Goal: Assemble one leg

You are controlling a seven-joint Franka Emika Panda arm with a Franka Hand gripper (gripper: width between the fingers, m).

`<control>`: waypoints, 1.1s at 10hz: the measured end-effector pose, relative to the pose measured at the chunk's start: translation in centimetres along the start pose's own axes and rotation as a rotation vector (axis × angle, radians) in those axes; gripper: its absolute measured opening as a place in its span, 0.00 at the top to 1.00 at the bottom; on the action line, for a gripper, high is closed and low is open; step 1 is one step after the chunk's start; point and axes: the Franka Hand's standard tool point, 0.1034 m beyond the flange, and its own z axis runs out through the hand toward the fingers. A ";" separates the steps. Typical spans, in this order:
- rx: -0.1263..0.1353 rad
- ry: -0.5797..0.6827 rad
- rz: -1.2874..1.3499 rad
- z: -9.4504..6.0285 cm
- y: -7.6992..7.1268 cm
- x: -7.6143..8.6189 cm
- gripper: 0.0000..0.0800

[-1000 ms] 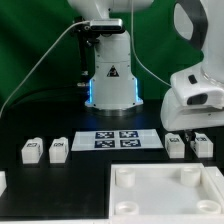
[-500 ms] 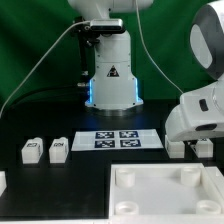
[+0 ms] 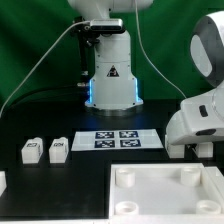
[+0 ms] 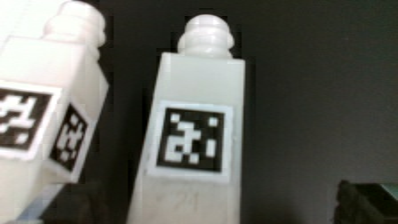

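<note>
The gripper's fingers are on either side of the tagged white leg's body (image 4: 185, 195), so the robot will close its gripper, which would hold that leg.
In the wrist view a white leg (image 4: 199, 120) with a black-and-white tag lies right under me, its knobbed end pointing away. A second leg (image 4: 45, 100) lies close beside it. My gripper (image 4: 214, 205) is open, with dark fingertips (image 4: 374, 200) at either side of the middle leg, not touching it. In the exterior view the arm's white hand (image 3: 200, 120) hangs low over the two legs at the right (image 3: 178, 150) and hides most of them. Two more legs (image 3: 31, 150) (image 3: 58, 150) lie at the left.
The marker board (image 3: 120, 139) lies flat in the middle of the black table. The large white square board with round sockets (image 3: 165, 190) lies at the front. The robot's base (image 3: 110, 75) stands behind, with a cable running to the left.
The arm's hand has come down and slightly to the right, from above the two right legs to just over them, now covering most of them.
</note>
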 end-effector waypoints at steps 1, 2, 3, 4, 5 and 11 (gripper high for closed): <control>-0.001 -0.004 0.001 0.6 0.1 -0.2 0.19; -0.002 -0.009 0.003 0.8 0.2 -0.3 0.19; -0.001 -0.008 0.003 0.7 0.2 -0.2 0.19; -0.001 -0.008 0.003 0.7 0.2 -0.2 0.31; -0.001 -0.008 0.003 0.7 0.3 -0.2 0.48; -0.001 -0.009 0.003 0.7 0.3 -0.2 0.64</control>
